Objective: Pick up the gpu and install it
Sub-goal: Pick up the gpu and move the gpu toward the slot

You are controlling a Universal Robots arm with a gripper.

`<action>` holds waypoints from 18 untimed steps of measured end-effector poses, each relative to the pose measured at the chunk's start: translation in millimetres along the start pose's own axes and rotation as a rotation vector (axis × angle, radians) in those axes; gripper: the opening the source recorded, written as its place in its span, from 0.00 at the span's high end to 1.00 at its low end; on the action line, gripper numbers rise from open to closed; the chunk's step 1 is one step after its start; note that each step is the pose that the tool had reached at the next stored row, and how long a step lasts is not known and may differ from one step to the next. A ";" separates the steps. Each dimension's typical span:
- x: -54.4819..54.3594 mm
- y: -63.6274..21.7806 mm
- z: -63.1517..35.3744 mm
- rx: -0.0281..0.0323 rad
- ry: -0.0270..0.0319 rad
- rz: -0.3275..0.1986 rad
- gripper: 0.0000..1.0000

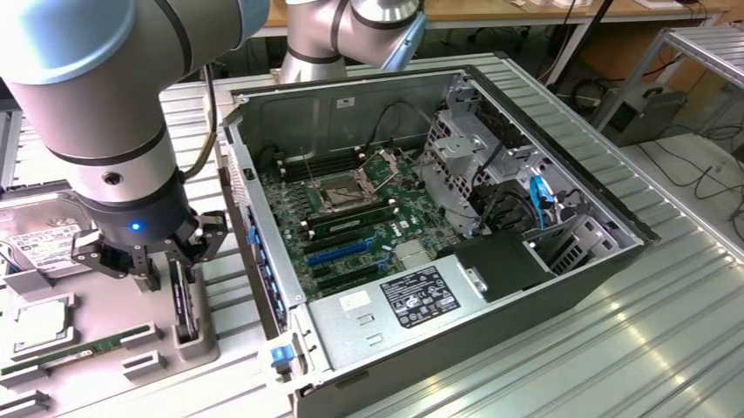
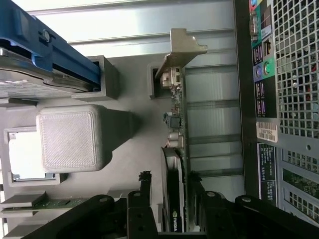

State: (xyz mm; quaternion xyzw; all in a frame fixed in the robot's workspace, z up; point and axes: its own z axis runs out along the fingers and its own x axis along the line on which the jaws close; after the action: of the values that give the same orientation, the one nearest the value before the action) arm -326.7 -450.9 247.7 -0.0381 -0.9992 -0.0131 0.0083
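Observation:
My gripper grabs the GPU by its NVIDIA-lettered black body (image 2: 173,199) next, which leaves the GPU's silver bracket (image 2: 180,49) free for installing in the case.
The gpu (image 1: 183,300) is a thin black card standing on edge in a grey holder (image 1: 192,344) at the exterior view's left of the open computer case (image 1: 605,252). In the wrist view the gpu (image 2: 174,194) shows edge-on, with its silver bracket (image 2: 182,47) at the far end. My gripper (image 1: 172,266) hangs right over the card, open. In the wrist view the gripper (image 2: 169,191) straddles the card, one fingertip (image 2: 145,181) on each side. A small gap shows beside the card on at least one side.
The case lies on its side with the motherboard (image 1: 348,218) and its blue slots (image 1: 337,248) exposed. On the grey tray sit a hard drive (image 1: 41,239), a processor (image 1: 35,318) and a green memory stick (image 1: 82,348). A grey block (image 2: 70,137) stands close beside the gpu.

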 end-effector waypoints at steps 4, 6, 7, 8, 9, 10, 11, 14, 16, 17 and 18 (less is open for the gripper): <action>-0.1 0.0 1.1 -0.0006 0.0000 0.000 0.58; -0.1 0.0 1.6 -0.0004 0.0001 0.000 0.58; -0.1 0.0 1.7 -0.0004 0.0001 0.000 0.58; -0.1 0.0 1.7 -0.0005 0.0001 0.000 0.58; -0.1 0.0 1.8 -0.0005 0.0001 0.000 0.59; -0.1 0.0 1.8 -0.0005 0.0001 0.000 0.67; -0.1 0.0 1.8 -0.0005 0.0001 0.000 0.67; -0.1 -0.1 1.8 -0.0004 0.0001 0.000 0.68; -0.1 0.0 1.8 -0.0005 0.0001 0.000 0.74; -0.1 -0.1 1.8 -0.0005 0.0001 0.000 0.74; -0.1 0.0 1.8 -0.0005 0.0001 0.000 0.74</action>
State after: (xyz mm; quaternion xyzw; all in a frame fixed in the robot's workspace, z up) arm -326.6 -451.0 245.9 -0.0380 -0.9992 -0.0134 0.0083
